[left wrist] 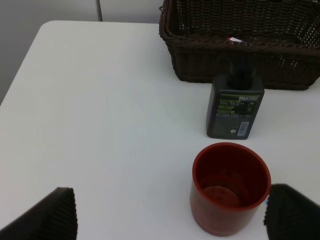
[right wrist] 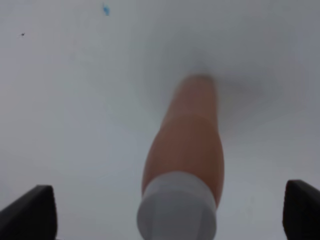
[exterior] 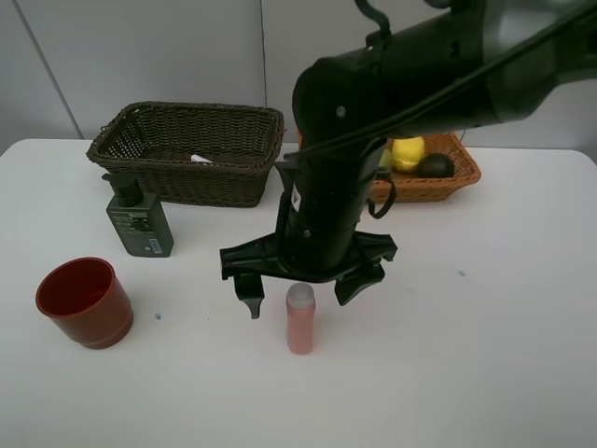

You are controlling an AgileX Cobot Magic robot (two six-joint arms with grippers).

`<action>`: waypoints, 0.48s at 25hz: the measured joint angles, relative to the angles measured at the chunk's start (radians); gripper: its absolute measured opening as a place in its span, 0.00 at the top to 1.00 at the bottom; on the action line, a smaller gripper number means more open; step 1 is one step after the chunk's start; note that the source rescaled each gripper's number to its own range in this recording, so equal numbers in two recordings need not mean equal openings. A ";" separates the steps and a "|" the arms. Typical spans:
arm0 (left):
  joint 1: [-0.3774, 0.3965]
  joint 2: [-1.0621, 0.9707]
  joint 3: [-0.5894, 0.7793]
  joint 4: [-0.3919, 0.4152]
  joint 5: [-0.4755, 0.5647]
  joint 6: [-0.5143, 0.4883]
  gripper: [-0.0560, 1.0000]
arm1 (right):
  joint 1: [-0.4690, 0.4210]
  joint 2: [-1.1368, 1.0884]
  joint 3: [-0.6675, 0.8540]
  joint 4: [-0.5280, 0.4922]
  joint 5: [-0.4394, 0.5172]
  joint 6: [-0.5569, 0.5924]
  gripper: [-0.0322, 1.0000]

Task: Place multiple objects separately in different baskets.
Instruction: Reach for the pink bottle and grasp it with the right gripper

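My right gripper needs to go lower before it closes on the bottle: my fingers have only the white cap between them, above the bottle's pink body.
A pink white-capped bottle [exterior: 300, 322] [right wrist: 185, 145] stands upright on the white table. My right gripper [exterior: 300, 291] [right wrist: 167, 212] hangs open just over it, one finger on each side of the cap. The red cup [exterior: 86, 301] [left wrist: 230, 187] stands at the front left, with the dark green pump bottle [exterior: 140, 222] [left wrist: 235, 107] behind it. My left gripper [left wrist: 172, 220] is open and empty, the cup just ahead of its fingers. The dark brown basket [exterior: 187, 177] [left wrist: 220, 65] holds a white marker [exterior: 201, 159] [left wrist: 234, 40]. The orange-tan basket [exterior: 438, 189] holds a yellow lemon [exterior: 408, 152] and a dark green round fruit [exterior: 435, 166].
My right arm [exterior: 420, 65] reaches in from the upper right and hides part of the orange-tan basket. A grey wall stands behind the table's far edge. Bare white tabletop [exterior: 485, 336] lies to the right of the bottle.
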 joint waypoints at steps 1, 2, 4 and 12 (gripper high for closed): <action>0.000 0.000 0.000 0.000 0.000 0.000 0.02 | 0.000 0.004 0.000 0.000 -0.006 -0.001 0.02; 0.000 0.000 0.000 0.000 0.000 0.000 0.02 | 0.000 0.013 0.000 0.000 -0.014 -0.001 0.02; 0.000 0.000 0.000 0.000 0.000 0.000 0.02 | 0.000 0.019 0.000 0.000 -0.021 -0.001 0.02; 0.000 0.000 0.000 0.000 0.000 0.000 0.02 | 0.000 0.066 0.000 0.003 -0.044 -0.002 0.02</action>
